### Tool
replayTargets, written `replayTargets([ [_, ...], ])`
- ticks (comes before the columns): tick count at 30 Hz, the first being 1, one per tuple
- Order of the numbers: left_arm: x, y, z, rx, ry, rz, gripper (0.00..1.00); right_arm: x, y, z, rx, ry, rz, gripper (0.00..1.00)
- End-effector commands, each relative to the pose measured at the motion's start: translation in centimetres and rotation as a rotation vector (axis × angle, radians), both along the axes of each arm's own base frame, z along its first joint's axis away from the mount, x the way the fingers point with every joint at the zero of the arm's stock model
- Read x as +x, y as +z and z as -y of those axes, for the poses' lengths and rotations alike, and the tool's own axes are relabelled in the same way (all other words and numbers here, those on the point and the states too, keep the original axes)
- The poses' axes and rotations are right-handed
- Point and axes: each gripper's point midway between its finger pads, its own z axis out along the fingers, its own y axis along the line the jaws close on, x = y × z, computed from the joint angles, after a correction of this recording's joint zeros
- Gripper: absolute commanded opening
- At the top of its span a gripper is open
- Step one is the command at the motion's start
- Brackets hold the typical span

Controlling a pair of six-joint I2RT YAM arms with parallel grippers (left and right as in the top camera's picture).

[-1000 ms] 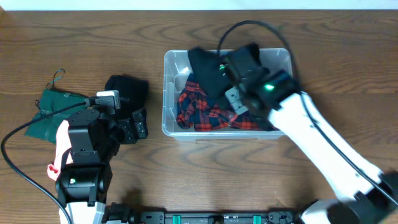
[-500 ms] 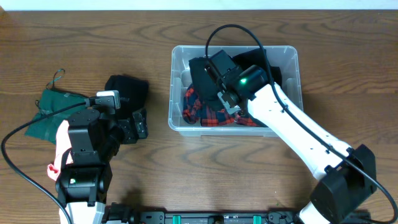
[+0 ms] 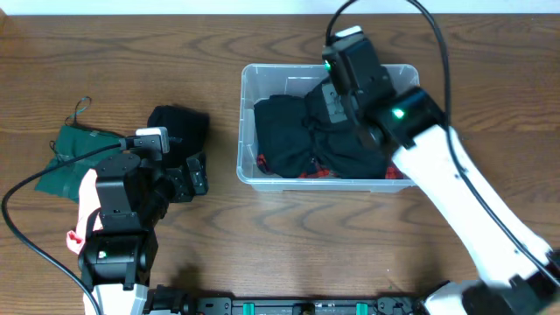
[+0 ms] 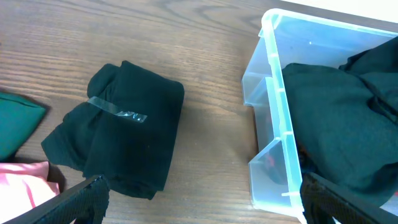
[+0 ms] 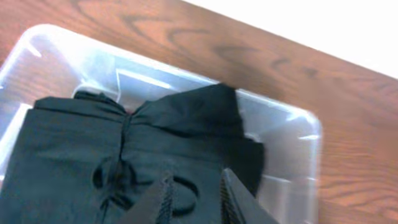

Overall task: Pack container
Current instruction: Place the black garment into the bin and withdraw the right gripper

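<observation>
My left gripper takes hold of the folded black garment by the fabric (image 3: 185,142) beside its clear tape strip next, to pack the clear container.
The clear container (image 3: 246,122) stands at the table's middle. It holds black garments (image 3: 297,131) spread over a red plaid shirt (image 3: 317,174), which shows only along the near wall. My right gripper (image 3: 331,107) hovers over the container's far middle. In the right wrist view its fingers (image 5: 198,198) are a little apart and empty above the black garment (image 5: 143,143). My left gripper (image 4: 208,208) is wide open and empty above the table, close to a folded black garment (image 4: 121,130).
The folded black garment (image 3: 179,127) lies left of the container. A green cloth (image 3: 74,150) and a pink cloth (image 3: 87,206) lie at the far left, partly under my left arm.
My right gripper has let go of the black garment and moved up and back toward the container's far wall. The garment now covers most of the plaid shirt. The left arm has not moved.
</observation>
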Motion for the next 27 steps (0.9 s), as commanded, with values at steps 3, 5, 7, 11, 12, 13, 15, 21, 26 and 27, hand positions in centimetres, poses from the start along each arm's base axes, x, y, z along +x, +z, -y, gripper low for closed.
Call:
replayTargets([
  [3,0.3,1.2,0.0,-0.001,0.007,0.028,0.98,-2.1,-12.3,-4.6,0.138,0.051,-0.384,0.20],
  [5,0.3,1.2,0.0,-0.001,0.007,0.028,0.98,-3.8,-16.7,-6.3,0.167,0.064,-0.534,0.21],
  [7,0.3,1.2,0.0,-0.001,0.007,0.028,0.98,-5.2,-20.4,-6.7,0.146,0.038,-0.635,0.20],
  [11,0.3,1.2,0.0,-0.001,0.007,0.028,0.98,-7.1,-25.7,-6.8,0.071,0.006,-0.754,0.17],
  [12,0.3,1.2,0.0,-0.001,0.007,0.028,0.98,-7.2,-25.8,-6.7,0.066,0.004,-0.756,0.17],
  [13,0.3,1.2,0.0,-0.001,0.007,0.028,0.98,-7.1,-25.8,-6.6,0.060,0.001,-0.751,0.18],
  [15,0.3,1.2,0.0,-0.001,0.007,0.028,0.98,-6.1,-24.9,-6.0,0.047,-0.013,-0.709,0.17],
  [21,0.2,1.1,0.0,-0.001,0.008,0.025,0.98,-2.6,-15.8,-2.5,0.030,-0.076,-0.478,0.25],
  [26,-0.1,0.1,-2.5,-0.006,0.132,-0.073,0.98,-1.4,-5.6,1.4,0.079,-0.067,-0.241,0.74],
  [27,-0.3,-0.3,-3.3,-0.007,0.179,-0.114,0.98,-1.4,-3.8,2.5,0.093,-0.073,-0.203,0.74],
])
